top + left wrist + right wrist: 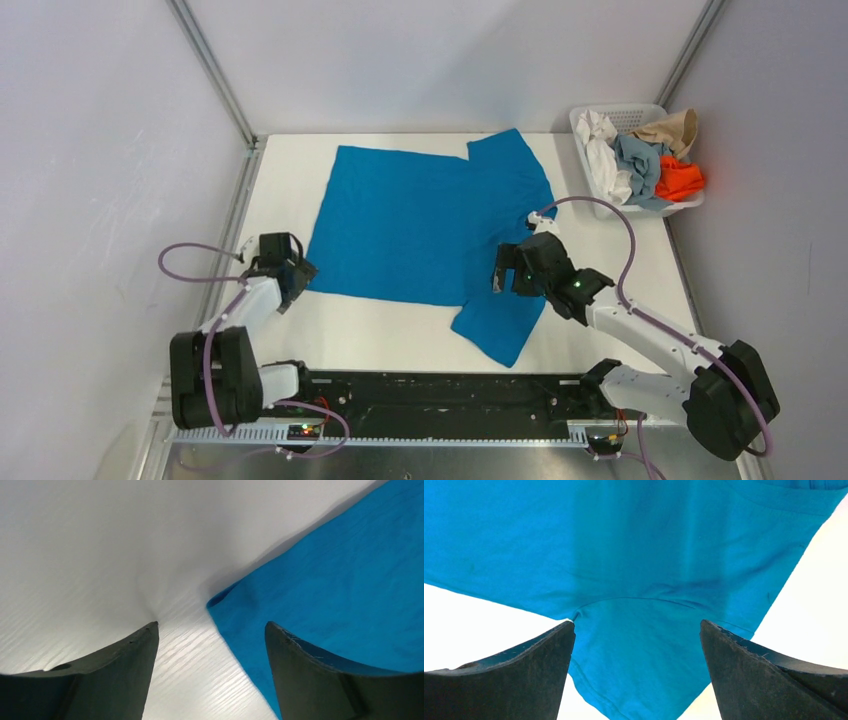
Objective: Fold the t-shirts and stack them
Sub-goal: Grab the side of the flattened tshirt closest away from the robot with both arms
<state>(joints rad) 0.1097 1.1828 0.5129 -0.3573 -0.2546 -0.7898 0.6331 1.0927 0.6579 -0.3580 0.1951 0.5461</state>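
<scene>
My right gripper will next grab the blue t-shirt point(420, 220) by its near sleeve point(498, 320) to fold the near side of the t-shirt over its body.
A large cerulean blue t-shirt point(420, 220) lies spread flat on the white table point(400, 340), sleeves at the far right and near right. My left gripper point(297, 276) is open at the shirt's near-left hem corner; in the left wrist view that corner point(225, 597) lies just ahead of the gripper point(212, 626), with one finger over cloth. My right gripper point(497, 272) is open above the near sleeve point(497, 325); the right wrist view shows the sleeve point(644, 670) between my fingers. White, grey-blue, tan and orange t-shirts point(645, 160) lie bunched in the basket.
A white lattice basket point(583, 122) stands at the table's far right corner. White enclosure walls with metal corner posts point(215, 70) close in the table on the left, back and right. The arm bases sit on a black rail point(440, 395) at the near edge.
</scene>
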